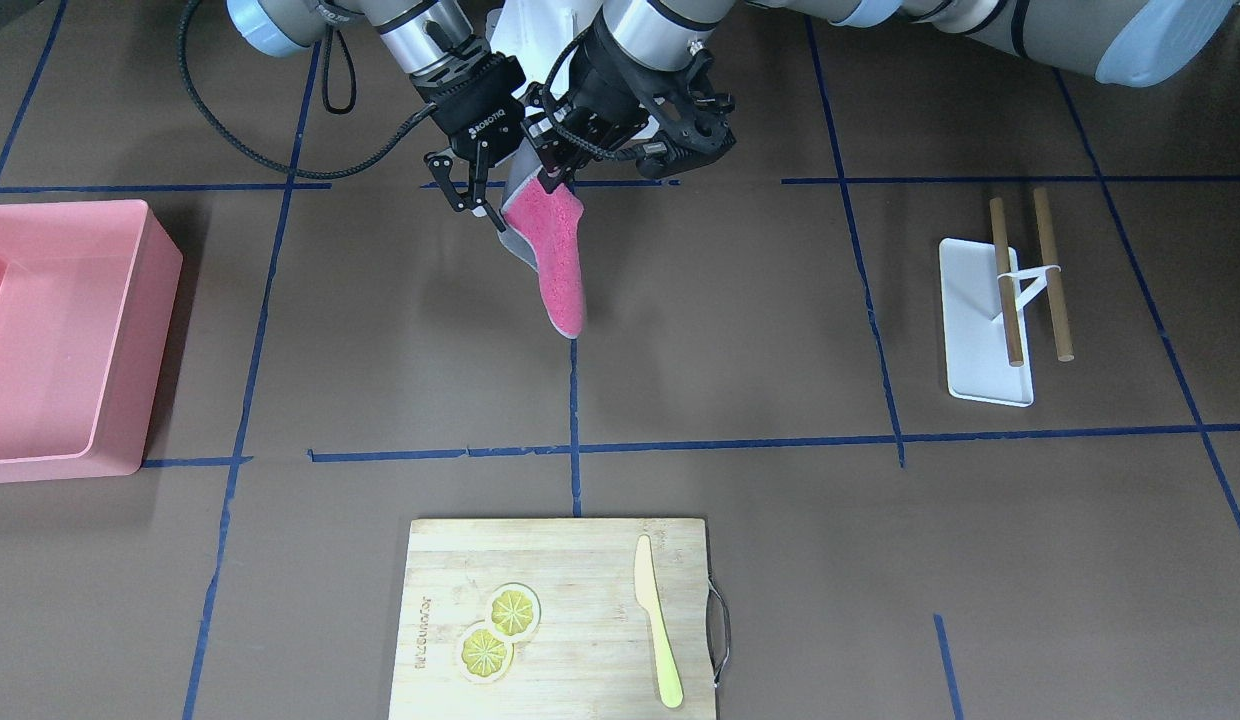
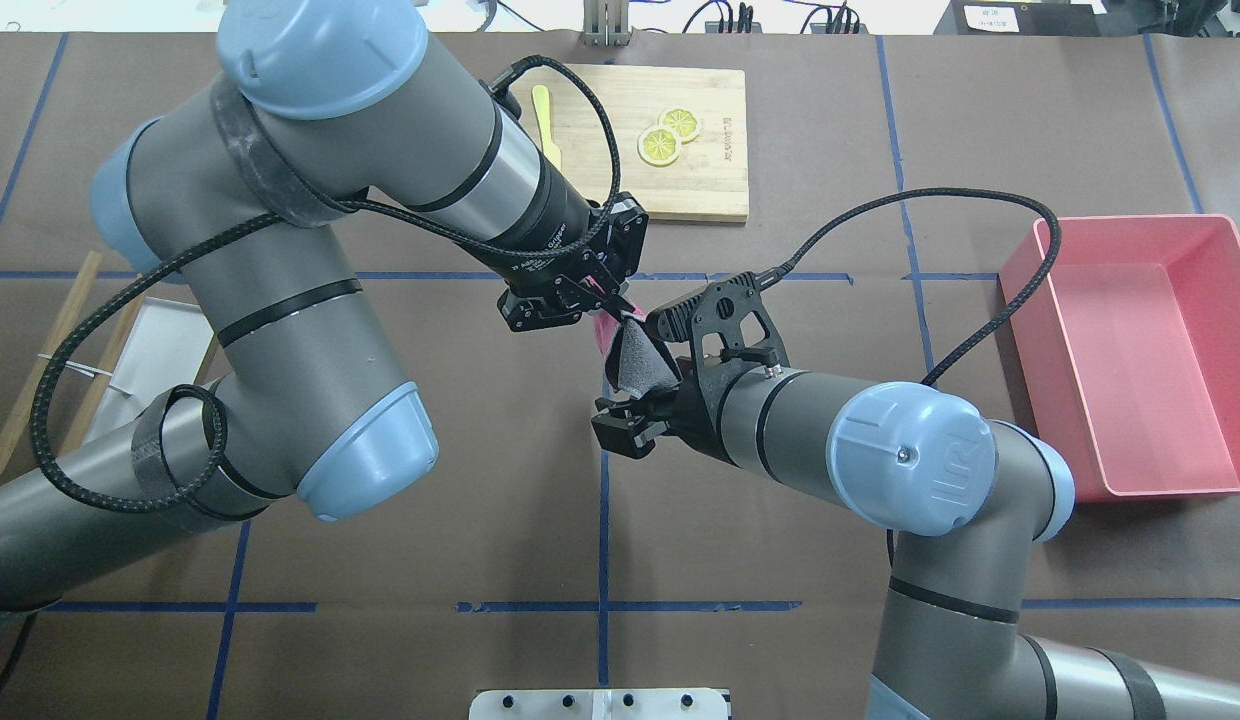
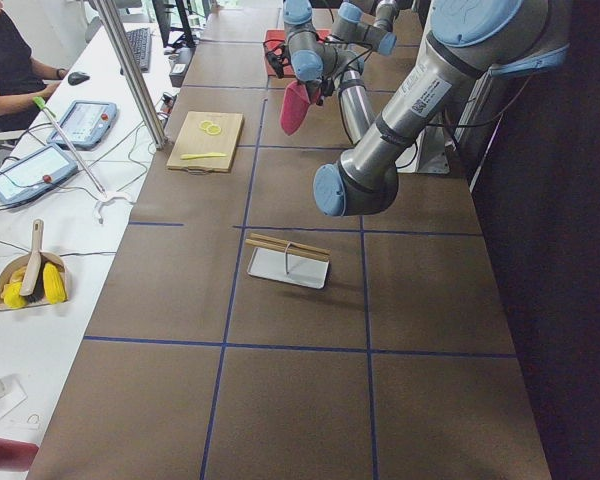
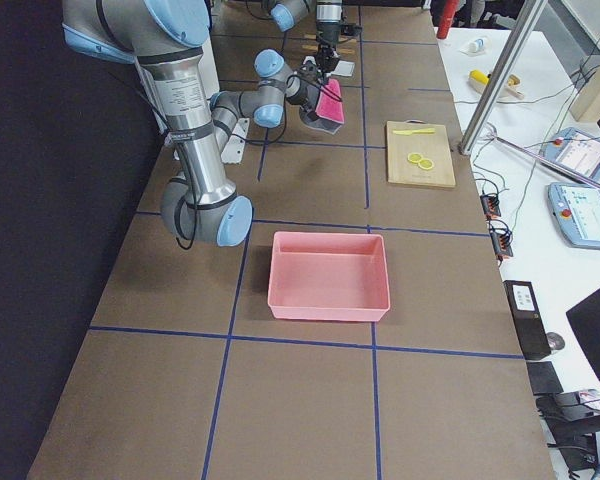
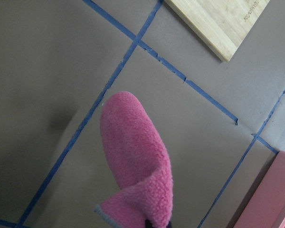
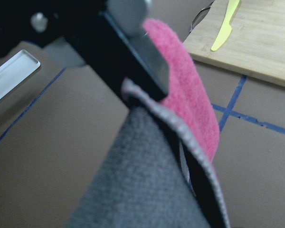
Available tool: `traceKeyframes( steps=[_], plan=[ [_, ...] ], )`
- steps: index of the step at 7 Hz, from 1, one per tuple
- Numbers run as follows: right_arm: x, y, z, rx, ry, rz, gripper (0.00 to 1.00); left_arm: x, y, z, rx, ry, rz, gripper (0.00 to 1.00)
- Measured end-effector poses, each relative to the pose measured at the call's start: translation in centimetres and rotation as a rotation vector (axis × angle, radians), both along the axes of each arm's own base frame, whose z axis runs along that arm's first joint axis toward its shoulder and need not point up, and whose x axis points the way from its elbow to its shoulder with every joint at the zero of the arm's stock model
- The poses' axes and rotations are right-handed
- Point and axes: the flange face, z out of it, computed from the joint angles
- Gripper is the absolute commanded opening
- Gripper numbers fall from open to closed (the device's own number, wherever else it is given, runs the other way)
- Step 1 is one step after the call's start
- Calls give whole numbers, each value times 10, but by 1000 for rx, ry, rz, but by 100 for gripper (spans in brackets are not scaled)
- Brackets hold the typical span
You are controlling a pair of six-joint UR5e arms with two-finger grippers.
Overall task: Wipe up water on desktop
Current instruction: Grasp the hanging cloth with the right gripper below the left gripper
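I should grab the hanging cloth (image 6: 147, 180) below my left gripper with my right gripper next. My right gripper can then carry it to the pink bin.
A cloth (image 1: 558, 265), pink on one side and grey on the other, hangs above the dark-brown desktop (image 1: 740, 330) near its middle. My left gripper (image 1: 560, 178) is shut on the cloth's top edge; the left wrist view shows the pink side (image 5: 133, 156) hanging down. My right gripper (image 1: 473, 203) is beside it, jaws apart, one finger against the grey edge. In the overhead view the grey side (image 2: 637, 362) lies between the left gripper (image 2: 602, 305) and the right gripper (image 2: 620, 425). The right wrist view is partly filled with cloth (image 6: 147, 180). I see no water.
A pink bin (image 1: 70, 330) stands on the robot's right. A wooden cutting board (image 1: 580, 560) with two lemon slices (image 1: 498, 630) and a yellow knife (image 1: 656, 620) lies at the far edge. A white tray (image 1: 980, 340) with two wooden sticks (image 1: 1051, 270) is on the robot's left.
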Motion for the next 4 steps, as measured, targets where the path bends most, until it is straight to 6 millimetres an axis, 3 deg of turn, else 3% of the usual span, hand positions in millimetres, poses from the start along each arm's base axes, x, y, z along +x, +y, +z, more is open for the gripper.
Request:
traceKeyframes(
  steps=[1,3,4],
  plan=[
    [1,-2,-1,12,2,34,76,0,2,0,-1,2,2,4],
    [-3,4,-1,32,9,81,28,4,4,1,-3,0,8,6],
    [-8,12,0,44,15,108,9,4,5,1,-3,0,10,9]
  ],
)
